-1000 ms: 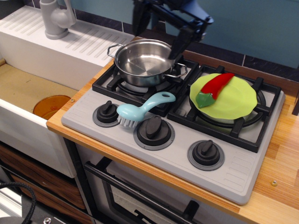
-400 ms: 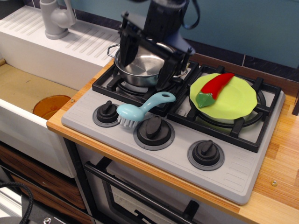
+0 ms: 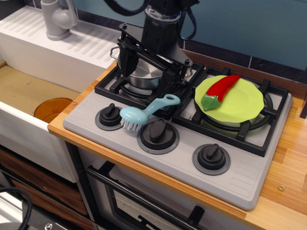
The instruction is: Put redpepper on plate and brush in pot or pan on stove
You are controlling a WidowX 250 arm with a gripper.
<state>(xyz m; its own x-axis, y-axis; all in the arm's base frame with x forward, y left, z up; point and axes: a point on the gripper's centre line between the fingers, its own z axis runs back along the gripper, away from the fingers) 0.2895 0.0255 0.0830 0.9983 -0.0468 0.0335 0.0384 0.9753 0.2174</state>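
My gripper grabs the brush by its slim handle (image 3: 156,105) next, since stove knobs sit close on both sides of the brush's head.
The red pepper (image 3: 222,87) lies on the lime-green plate (image 3: 240,103), which rests on the stove's right burner. The light blue brush (image 3: 144,113) lies on the grey stove (image 3: 240,177) between the left and middle knobs, its looped handle pointing up-right and its bristles down-left. The steel pot (image 3: 144,76) sits on the left burner, mostly hidden behind the arm. My gripper (image 3: 142,81) is open, its two black fingers (image 3: 123,64) spread wide, hanging in front of the pot and just above and behind the brush.
A white sink (image 3: 29,110) holding an orange-brown disc (image 3: 52,108) lies to the left, with a grey faucet (image 3: 56,19) behind it. Three black knobs (image 3: 211,158) line the stove front. A wooden counter (image 3: 292,167) runs to the right.
My gripper has swung from the far right side of the pot toward the front and lower, and now hangs open in front of the pot just above the brush. The brush, pepper and plate have not moved.
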